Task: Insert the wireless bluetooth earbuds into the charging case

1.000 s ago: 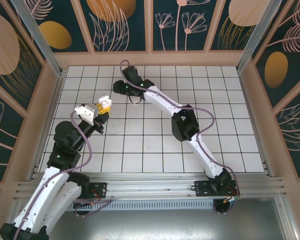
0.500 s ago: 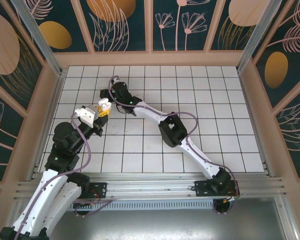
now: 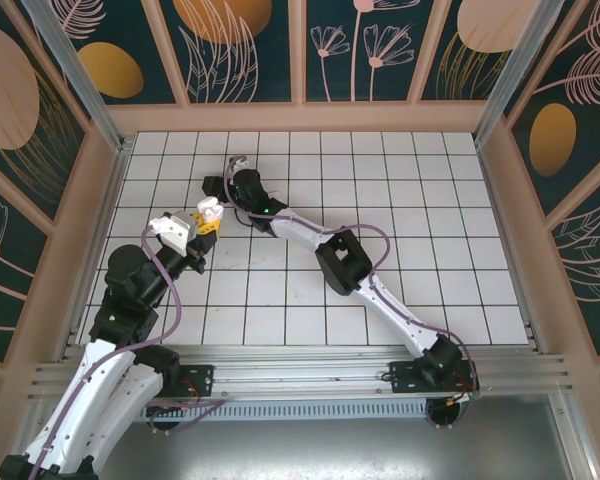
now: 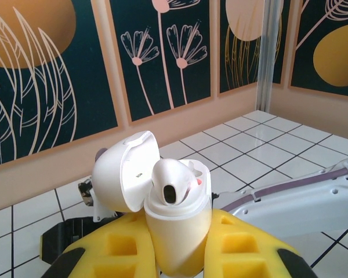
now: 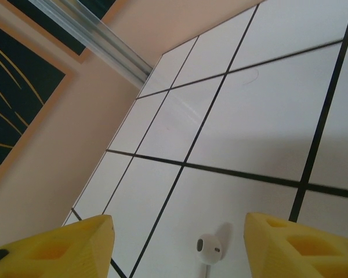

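The earbud's stem should stay free to go into the charging case. My right gripper should next grab the earbud by its round head, across its sides.
My left gripper is shut on the white charging case, which it holds upright off the floor between yellow fingers. The case's lid is swung open to the left. One earbud sits in the case's mouth with its head sticking up. From above, the case is at the left gripper, left of centre. My right gripper hangs open just over the tiles, and a second earbud lies on the floor between its yellow fingers, touching neither. The right gripper is just behind the case.
The tiled floor is ringed by peach walls, and the left wall is close to the right gripper. The right arm's white link stretches across the floor right of the held case.
The right arm has swung left from the back middle to a spot just behind the held case, and its jaws have widened. The left gripper has kept its hold on the case.
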### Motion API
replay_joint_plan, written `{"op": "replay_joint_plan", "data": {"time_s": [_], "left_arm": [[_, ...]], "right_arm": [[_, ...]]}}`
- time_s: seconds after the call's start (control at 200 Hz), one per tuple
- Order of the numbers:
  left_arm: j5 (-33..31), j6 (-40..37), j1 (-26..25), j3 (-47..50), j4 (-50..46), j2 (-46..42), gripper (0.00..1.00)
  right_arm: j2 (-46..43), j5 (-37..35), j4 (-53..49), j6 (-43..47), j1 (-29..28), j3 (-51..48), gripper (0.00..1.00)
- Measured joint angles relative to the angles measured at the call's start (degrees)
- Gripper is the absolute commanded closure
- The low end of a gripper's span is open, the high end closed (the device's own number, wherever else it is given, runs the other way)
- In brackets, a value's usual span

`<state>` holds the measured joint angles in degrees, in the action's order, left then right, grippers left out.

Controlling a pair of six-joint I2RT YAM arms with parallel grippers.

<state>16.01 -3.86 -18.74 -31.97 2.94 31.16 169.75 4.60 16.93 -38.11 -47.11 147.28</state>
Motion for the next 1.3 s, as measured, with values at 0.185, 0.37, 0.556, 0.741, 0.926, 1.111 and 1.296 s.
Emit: {"op": "replay_joint_plan", "data": {"time_s": [0.185, 0.37, 0.556, 0.741, 0.926, 1.111, 1.296], "left_arm": [[0.0, 0.2, 0.0, 0.0, 0.0, -0.1, 1.00], [0.0, 0.6, 0.0, 0.0, 0.0, -0.6, 1.00], [0.0, 0.9, 0.0, 0.0, 0.0, -0.9, 1.00], [-0.1, 1.4, 0.0, -1.1, -0.4, 0.3, 1.00], [-0.2, 3.1, 0.0, -3.8, -0.6, 2.7, 1.00], [-2.0, 4.5, 0.0, -4.9, -1.0, 3.7, 1.00], [-5.6, 6.4, 0.0, -8.2, -1.9, 8.2, 1.00]], "right_arm": [[0.9, 0.4, 1.6, -0.4, -0.3, 0.5, 0.37], [1.1, -0.1, 1.1, -0.3, -0.8, 0.9, 0.41], [1.4, -3.3, -2.3, 2.2, -2.2, 2.2, 0.47], [1.4, -5.0, -6.6, 6.6, -3.7, 3.2, 0.57], [1.4, -5.3, -9.6, 11.5, -4.4, 3.7, 0.69], [0.8, -5.0, -13.4, 16.7, -4.5, 3.5, 0.91], [-3.0, -4.7, -19.1, 20.2, -4.8, -0.3, 1.00]]}}
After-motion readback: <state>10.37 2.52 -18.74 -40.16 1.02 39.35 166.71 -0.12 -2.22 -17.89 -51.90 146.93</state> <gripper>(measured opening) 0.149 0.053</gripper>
